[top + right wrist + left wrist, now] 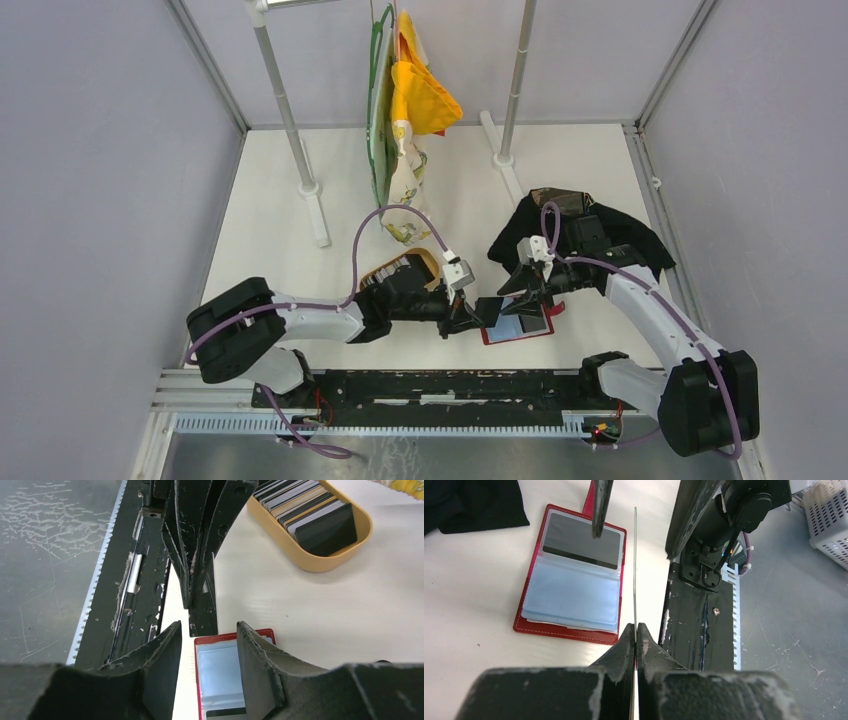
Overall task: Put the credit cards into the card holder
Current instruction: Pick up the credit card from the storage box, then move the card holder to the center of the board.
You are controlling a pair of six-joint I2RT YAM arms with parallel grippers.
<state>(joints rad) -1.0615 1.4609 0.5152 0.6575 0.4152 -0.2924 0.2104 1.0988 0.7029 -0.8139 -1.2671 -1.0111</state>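
Note:
The thin card's loose end stands on edge between the right gripper's open fingers, so the gripper would hold the card if it closed now.
The red card holder (522,327) lies open on the table, its clear pale-blue sleeves up (574,587). A black card (581,542) sits in its far sleeve. My left gripper (462,318) is shut on a thin card (635,565), held on edge just beside the holder's near edge; it appears dark in the top view (490,308). My right gripper (205,650) is open and empty, hovering over the holder (222,672), with one finger (600,510) above the black card. Several more cards (305,505) lie in the tan tray.
The tan oval tray (320,560) stands left of the holder, partly under my left arm (405,265). A black cloth (585,235) lies behind the holder. Two rack posts and hanging bags (405,120) stand at the back. The black base rail (450,385) runs along the near edge.

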